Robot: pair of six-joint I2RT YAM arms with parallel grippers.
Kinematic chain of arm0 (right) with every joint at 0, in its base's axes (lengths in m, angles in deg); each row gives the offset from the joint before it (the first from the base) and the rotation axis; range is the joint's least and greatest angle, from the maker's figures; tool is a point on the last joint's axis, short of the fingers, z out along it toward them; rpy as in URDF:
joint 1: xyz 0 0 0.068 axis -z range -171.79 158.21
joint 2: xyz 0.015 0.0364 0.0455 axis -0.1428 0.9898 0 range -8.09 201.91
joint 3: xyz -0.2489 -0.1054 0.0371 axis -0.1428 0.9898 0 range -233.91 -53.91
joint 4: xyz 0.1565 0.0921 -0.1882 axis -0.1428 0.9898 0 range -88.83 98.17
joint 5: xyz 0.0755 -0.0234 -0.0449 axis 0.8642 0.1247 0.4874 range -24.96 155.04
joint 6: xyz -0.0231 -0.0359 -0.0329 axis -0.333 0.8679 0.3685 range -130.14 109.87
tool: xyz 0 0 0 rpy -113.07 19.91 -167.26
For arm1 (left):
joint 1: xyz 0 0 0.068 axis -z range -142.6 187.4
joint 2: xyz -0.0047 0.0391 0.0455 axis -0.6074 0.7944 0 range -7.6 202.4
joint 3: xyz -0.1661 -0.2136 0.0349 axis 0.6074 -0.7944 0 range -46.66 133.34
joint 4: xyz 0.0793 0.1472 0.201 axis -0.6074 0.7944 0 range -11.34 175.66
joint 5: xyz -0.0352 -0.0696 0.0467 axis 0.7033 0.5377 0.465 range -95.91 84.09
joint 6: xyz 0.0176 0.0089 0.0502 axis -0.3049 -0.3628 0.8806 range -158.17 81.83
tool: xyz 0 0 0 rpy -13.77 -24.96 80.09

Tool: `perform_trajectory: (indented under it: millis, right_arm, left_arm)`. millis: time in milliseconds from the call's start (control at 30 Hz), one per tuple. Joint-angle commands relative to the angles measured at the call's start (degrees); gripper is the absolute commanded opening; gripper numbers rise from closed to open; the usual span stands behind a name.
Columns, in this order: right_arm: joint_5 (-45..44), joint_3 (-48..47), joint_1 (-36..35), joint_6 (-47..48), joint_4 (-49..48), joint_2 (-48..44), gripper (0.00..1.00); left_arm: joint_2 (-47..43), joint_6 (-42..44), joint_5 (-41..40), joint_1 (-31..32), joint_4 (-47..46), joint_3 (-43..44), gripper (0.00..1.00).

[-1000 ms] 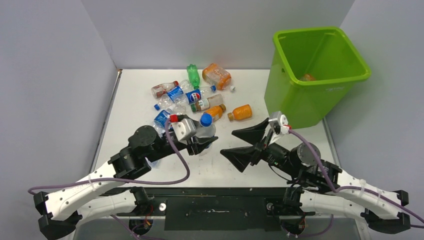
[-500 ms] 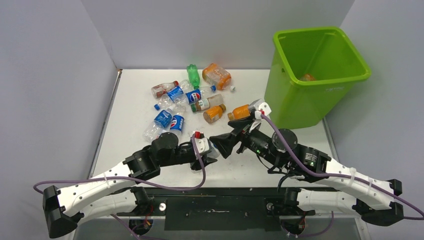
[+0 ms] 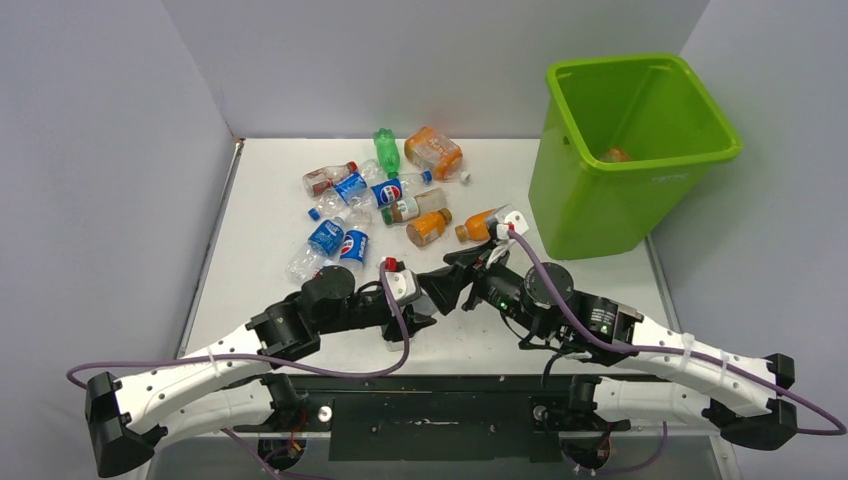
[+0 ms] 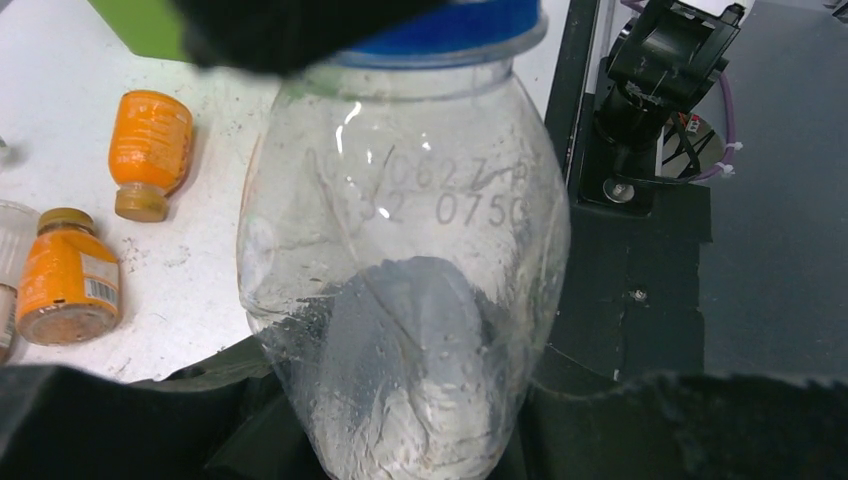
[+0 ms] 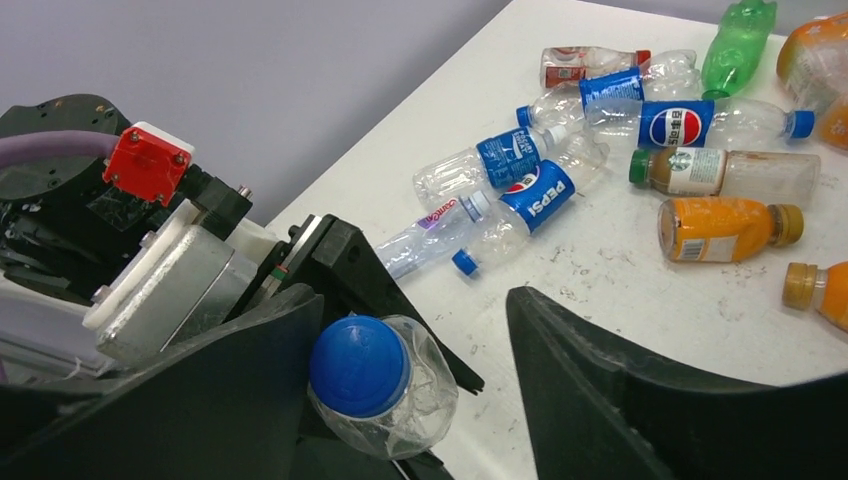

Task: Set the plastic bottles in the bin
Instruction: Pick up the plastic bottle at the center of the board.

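One finger of my right gripper is a wide gap away from the blue cap (image 5: 360, 365). The bottle would stay in my left gripper if I lifted my right one now.
My left gripper (image 3: 412, 303) is shut on a crushed clear plastic bottle (image 4: 400, 250) with a blue cap (image 5: 360, 365), near the table's front edge. The bottle's body fills the left wrist view. My right gripper (image 5: 415, 300) stands open around the capped end. Its left finger (image 5: 200, 400) touches the cap, while the right finger (image 5: 640, 400) is well apart from it. The rest of the plastic bottles (image 3: 380, 195) lie in a pile at the table's far middle. The lime-green bin (image 3: 590, 210) stands at the back right with something orange (image 3: 617, 155) inside.
Two orange bottles (image 3: 430, 228) (image 3: 480, 225) lie just beyond the grippers. Blue-labelled Pepsi bottles (image 5: 530, 195) and a green bottle (image 5: 735, 40) sit in the pile. Grey walls enclose the table on the left, back and right.
My left arm lowered the clear bottle at the front middle. My right gripper swung left to it, and its jaws have narrowed around the blue cap.
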Motion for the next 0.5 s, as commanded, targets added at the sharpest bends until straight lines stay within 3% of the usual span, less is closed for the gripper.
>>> perform_trajectory:
  millis: [0,167,233,300,333,367,400,467]
  right_arm:
    - [-1.7,0.3,-0.4,-1.8,-3.7,2.5,0.61]
    - [-2.1,0.9,-0.4,-2.6,-4.4,4.4,0.31]
    - [-1.9,0.6,-0.3,-2.9,-4.0,4.8,0.13]
    - [-2.2,-0.3,-0.4,-3.0,-3.1,5.3,0.06]
    - [-2.6,-0.7,-0.4,-2.9,-2.5,5.3,0.05]
    - [-2.8,-1.3,-0.4,-2.7,-1.9,5.2,0.05]
    - [-3.2,-2.0,-0.4,-2.2,-1.3,5.1,0.05]
    - [-4.9,-5.2,-0.4,-0.3,1.5,5.0,0.05]
  left_arm:
    - [0.4,-2.8,0.7,-0.4,-3.5,2.4,0.0]
    - [0.0,-2.9,0.5,-0.4,-4.0,2.2,0.0]
    - [-0.8,-2.9,-0.1,-0.4,-4.9,1.5,0.0]
    - [-1.9,-2.3,-0.7,-0.4,-7.2,0.2,0.08]
    - [-2.6,-1.9,-1.1,-0.4,-8.5,-0.6,0.25]
    - [-3.4,-1.7,-1.7,-0.4,-9.8,-1.5,0.49]
    - [-4.6,-1.4,-2.2,-0.4,-11.6,-2.6,0.62]
    - [-6.7,-1.1,-3.8,-0.4,-14.8,-4.8,0.99]
